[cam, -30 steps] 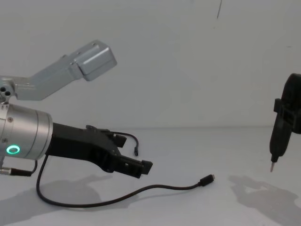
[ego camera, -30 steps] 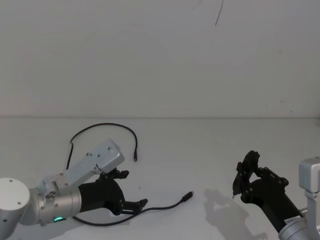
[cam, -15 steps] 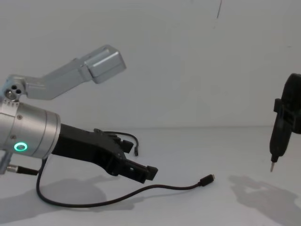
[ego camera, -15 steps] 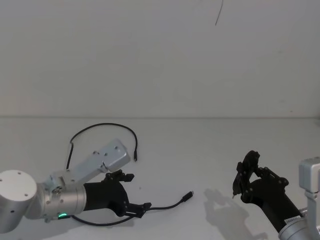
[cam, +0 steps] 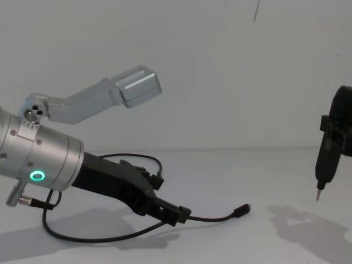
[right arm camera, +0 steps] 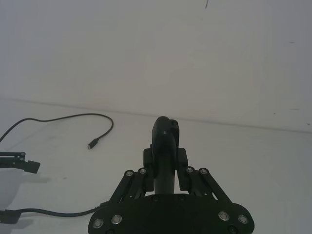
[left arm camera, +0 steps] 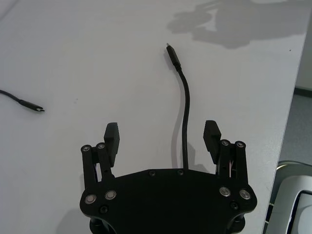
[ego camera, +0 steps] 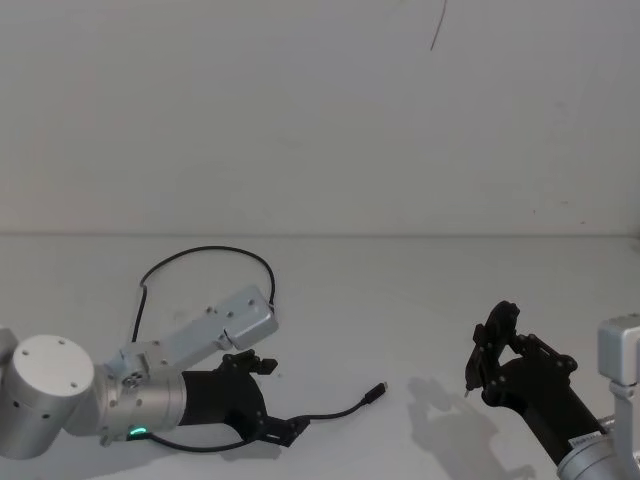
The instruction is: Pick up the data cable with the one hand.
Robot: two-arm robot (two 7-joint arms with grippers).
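My left gripper is to leave the data cable's metal-tipped plug (cam: 242,210) free, so it should next grab the cable by the cord behind that plug (cam: 204,219).
The data cable (ego camera: 330,411) is a thin black cord lying on the white table (ego camera: 400,300). It loops from a metal-tipped plug (cam: 242,209) back round to a second plug (left arm camera: 37,108). My left gripper (left arm camera: 162,129), black on a silver arm with a green ring (cam: 37,176), is open and low over the cable (left arm camera: 185,117). The cord runs between its two fingers (left arm camera: 111,136). The same gripper (ego camera: 280,396) sits at the lower left of the head view. My right gripper (right arm camera: 165,158) hangs still at the right, shut on a black pen-like tool (cam: 328,151).
A plain white wall (ego camera: 320,120) rises behind the table, with a thin dark mark (ego camera: 438,25) high up. The table's edge (left arm camera: 292,97) runs close beside the left gripper in its wrist view. Bare tabletop lies between the two arms.
My left arm has moved right and down, bringing its open gripper over the cable so the cord lies between the fingers. The right arm and the cable have not moved.
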